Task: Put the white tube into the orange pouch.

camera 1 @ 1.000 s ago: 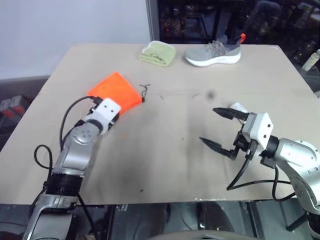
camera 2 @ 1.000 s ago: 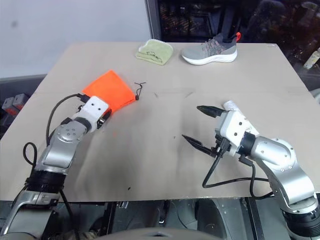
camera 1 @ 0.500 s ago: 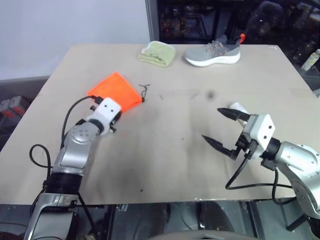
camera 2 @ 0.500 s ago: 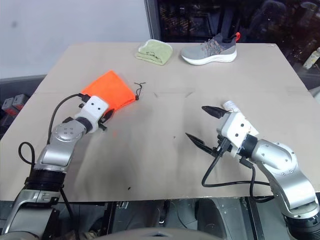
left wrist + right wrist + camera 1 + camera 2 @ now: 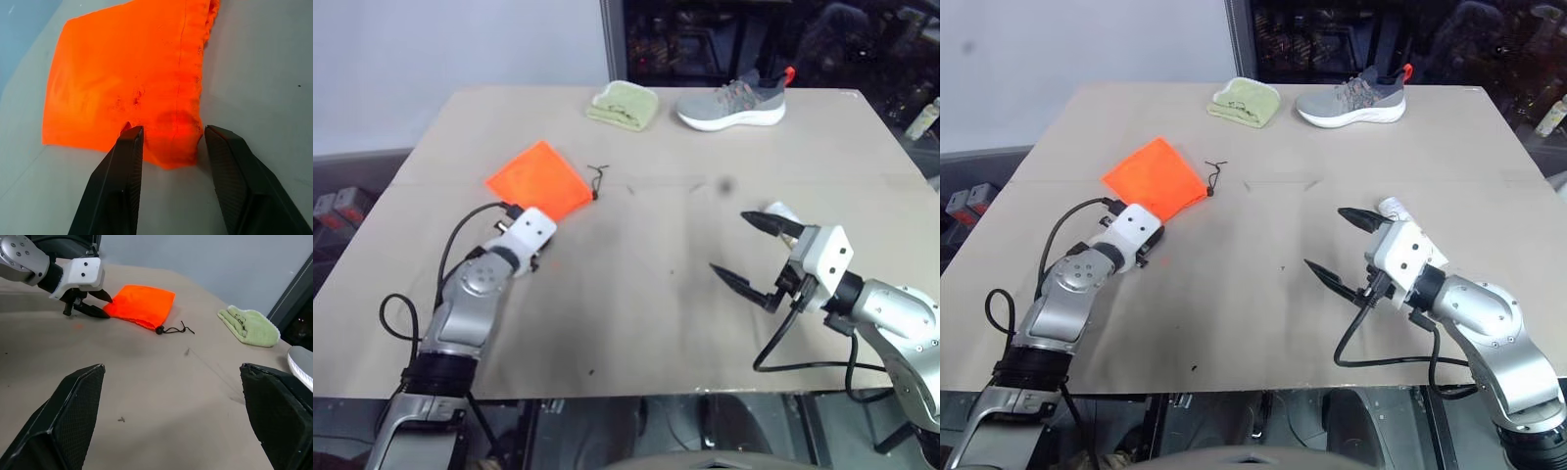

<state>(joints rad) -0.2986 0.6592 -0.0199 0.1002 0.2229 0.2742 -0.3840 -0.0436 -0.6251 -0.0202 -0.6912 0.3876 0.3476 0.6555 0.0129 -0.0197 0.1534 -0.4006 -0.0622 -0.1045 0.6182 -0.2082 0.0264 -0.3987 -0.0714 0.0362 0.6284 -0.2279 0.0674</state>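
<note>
The left gripper grabs the orange pouch by its stitched fabric edge (image 5: 569, 210) next, so that the white tube (image 5: 781, 211) goes inside afterwards.
The orange pouch (image 5: 538, 176) lies flat on the left half of the table, its dark cord (image 5: 597, 176) trailing to the right. My left gripper (image 5: 171, 134) is open at the pouch's near corner, a black finger (image 5: 128, 147) on each side of the fabric and no squeeze showing. The right wrist view also shows these fingertips (image 5: 95, 311) apart at the pouch's edge. My right gripper (image 5: 729, 243) is wide open above the table on the right and holds nothing. Behind its upper finger the end of the white tube (image 5: 781, 211) shows on the table; the rest is hidden.
A folded pale green cloth (image 5: 625, 103) and a grey sneaker (image 5: 732, 103) lie along the far edge. Bare tan tabletop (image 5: 656, 225) stretches between the two arms. Black cables loop from both wrists.
My left gripper has eased back slightly toward me, so more of the pouch's near corner shows. The pouch and the right gripper have stayed in place.
</note>
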